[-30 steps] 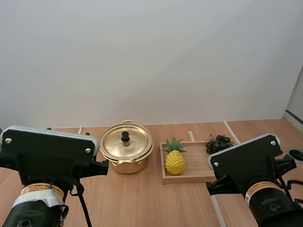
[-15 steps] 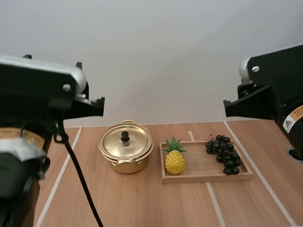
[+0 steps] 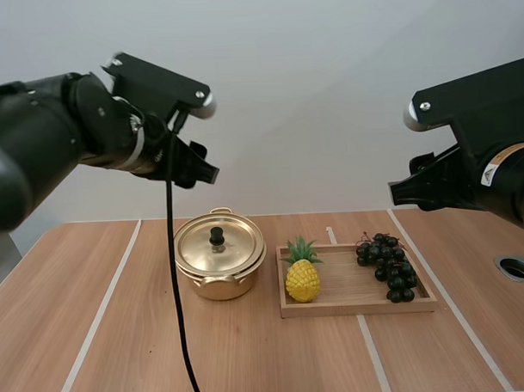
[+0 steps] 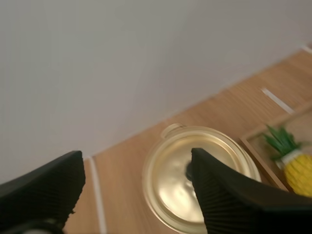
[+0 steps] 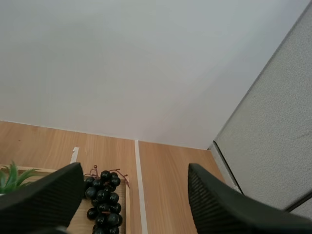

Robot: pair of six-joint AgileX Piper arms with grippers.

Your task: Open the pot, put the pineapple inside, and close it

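Observation:
Next, the left gripper grips the narrow black knob (image 3: 217, 235) to open the pot, since the round lid spreads far wider than my open fingers.
A gold pot (image 3: 220, 268) with its lid (image 3: 219, 245) on, black knob (image 3: 217, 237) up, stands at the table's middle. To its right a yellow pineapple (image 3: 303, 277) lies on its side at the left end of a wooden tray (image 3: 356, 306). My left arm (image 3: 130, 115) hangs high above the table, up and left of the pot. In its wrist view the left gripper (image 4: 136, 161) is open, looking down on the pot lid (image 4: 170, 187), with the pineapple (image 4: 297, 168) off to one side. My right gripper (image 5: 134, 170) is open too, high above the tray's grape end.
A bunch of dark grapes (image 3: 387, 266) lies at the tray's right end, also in the right wrist view as grapes (image 5: 105, 202). A round hole (image 3: 517, 268) sits in the table near its right edge. A grey partition (image 5: 273, 136) stands beyond that edge.
Both arms have risen from low by the camera to high above the table. The left arm has swung forward toward the pot. Pot, pineapple and grapes have not moved.

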